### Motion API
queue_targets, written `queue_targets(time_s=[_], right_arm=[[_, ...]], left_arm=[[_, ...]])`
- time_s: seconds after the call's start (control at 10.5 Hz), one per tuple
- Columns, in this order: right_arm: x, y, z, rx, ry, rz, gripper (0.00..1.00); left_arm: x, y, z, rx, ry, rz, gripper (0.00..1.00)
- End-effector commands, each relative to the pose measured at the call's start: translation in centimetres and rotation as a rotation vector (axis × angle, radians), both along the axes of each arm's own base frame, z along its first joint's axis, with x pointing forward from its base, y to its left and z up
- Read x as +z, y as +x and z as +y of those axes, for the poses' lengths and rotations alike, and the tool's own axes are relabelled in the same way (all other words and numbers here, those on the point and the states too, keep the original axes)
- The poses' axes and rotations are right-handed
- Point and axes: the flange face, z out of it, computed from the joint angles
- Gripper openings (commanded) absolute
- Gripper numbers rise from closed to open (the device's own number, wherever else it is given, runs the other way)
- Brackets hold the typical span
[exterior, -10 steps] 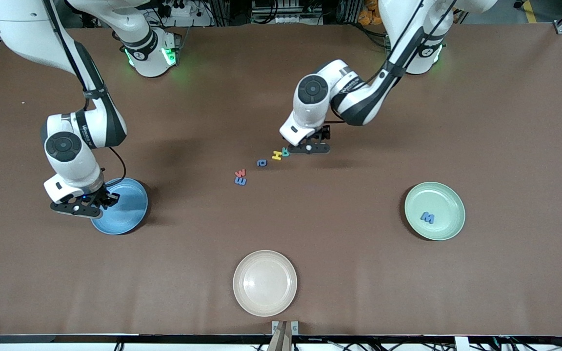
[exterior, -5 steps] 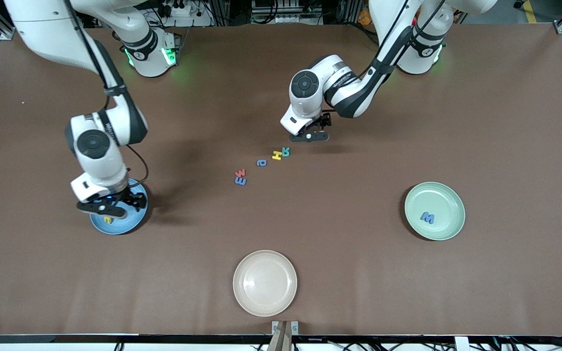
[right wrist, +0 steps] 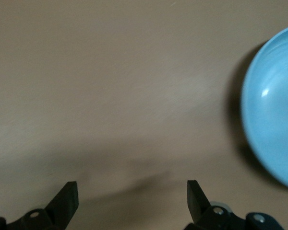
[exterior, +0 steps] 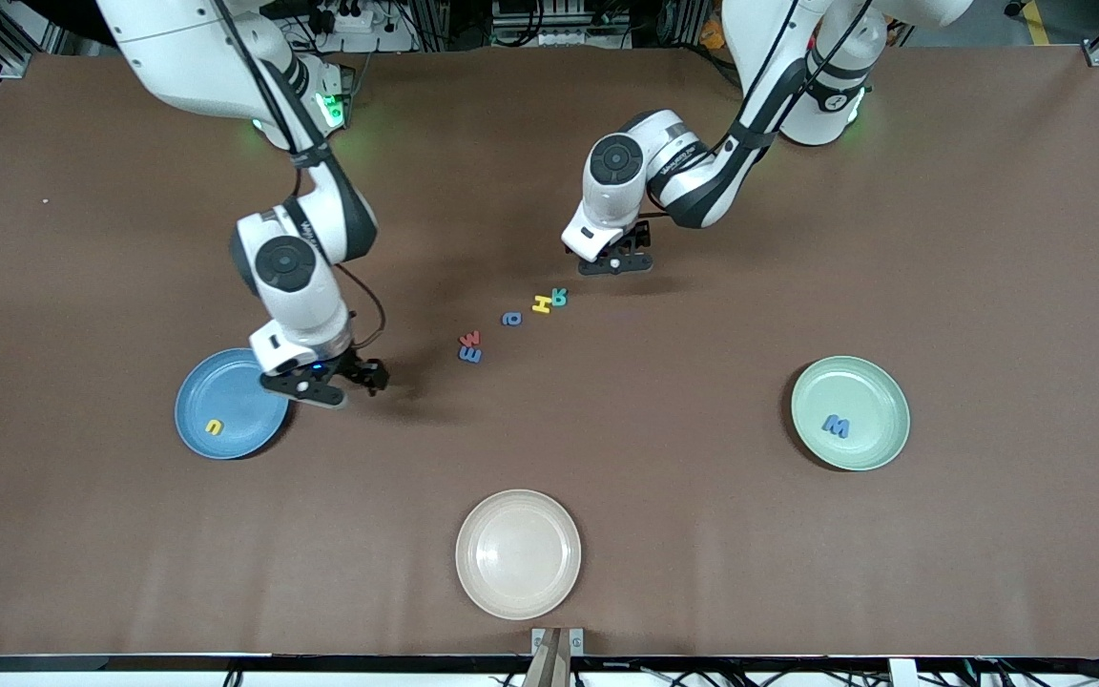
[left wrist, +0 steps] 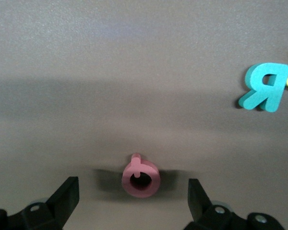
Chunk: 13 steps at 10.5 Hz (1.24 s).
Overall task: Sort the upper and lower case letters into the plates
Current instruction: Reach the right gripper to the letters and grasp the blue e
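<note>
My left gripper should close on the pink letter (left wrist: 140,178) now. My fingers are beside it in the left wrist view, low at the tabletop. Closing now would hold it.
The sky blue plate (exterior: 237,389) lies toward the right arm's end and holds one yellow letter (exterior: 214,426). My right gripper (exterior: 325,382) hangs open and empty over bare table just beside that plate (right wrist: 273,120). The mint green plate (exterior: 872,393) toward the left arm's end holds a blue M (exterior: 836,426). In mid-table lie a teal R (exterior: 559,297), yellow H (exterior: 541,304), blue a (exterior: 511,319), red w (exterior: 469,338) and blue E (exterior: 470,354). My left gripper (exterior: 614,262) is open, low over a pink letter (left wrist: 140,178) lying between its fingers, untouched; the teal R (left wrist: 265,87) is beside it.
A cream-beige round plate (exterior: 518,510) sits empty near the table's front edge, nearer the front camera than the row of letters. Brown table surface spreads between the three plates.
My right gripper opened, left the yellow letter in the blue plate and swung off the plate toward mid-table. The left gripper shifted slightly, staying open by the teal R.
</note>
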Motion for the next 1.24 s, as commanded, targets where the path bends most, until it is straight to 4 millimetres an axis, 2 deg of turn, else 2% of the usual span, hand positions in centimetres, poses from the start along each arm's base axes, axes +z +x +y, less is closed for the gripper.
queue_targets(time_s=[0.0,0.1,0.29,0.57,0.76,0.86,0.96,1.05,1.15], right_arm=[[-1.6,0.1,3.1,-0.099,0.027,0.011,1.00],[-2.1,0.0,4.9,-0.147,0.036,0.005,1.00],[-2.8,-0.2,7.1,-0.183,0.035,0.023,1.00],[-3.2,-2.2,11.3,-0.174,0.080,0.071,1.00],[-3.1,-3.4,13.6,-0.179,0.123,0.096,1.00],[-3.6,-3.3,14.0,-0.174,0.121,0.099,1.00],[-4.6,-3.4,14.7,-0.167,0.115,0.105,1.00],[-5.3,-3.5,15.1,-0.169,0.112,0.110,1.00],[-5.7,-3.6,15.1,-0.170,0.108,0.115,1.00]], left_arm=[[0.2,-0.4,0.1,0.005,0.003,-0.026,1.00],[-0.2,-0.5,0.2,-0.003,0.010,-0.024,0.97],[-0.5,-0.7,0.1,-0.026,0.016,-0.030,0.93],[-0.7,-0.7,-0.2,-0.030,0.014,-0.029,0.84],[-1.2,-0.8,-0.3,-0.033,0.017,-0.022,0.71],[-1.4,-0.8,-0.3,-0.033,0.019,-0.019,0.65],[-1.4,-0.6,-0.4,-0.030,0.017,-0.021,0.53],[-1.5,-0.6,-0.5,-0.030,0.016,-0.019,0.34],[-1.5,-0.4,-0.4,-0.026,0.016,-0.020,0.08]])
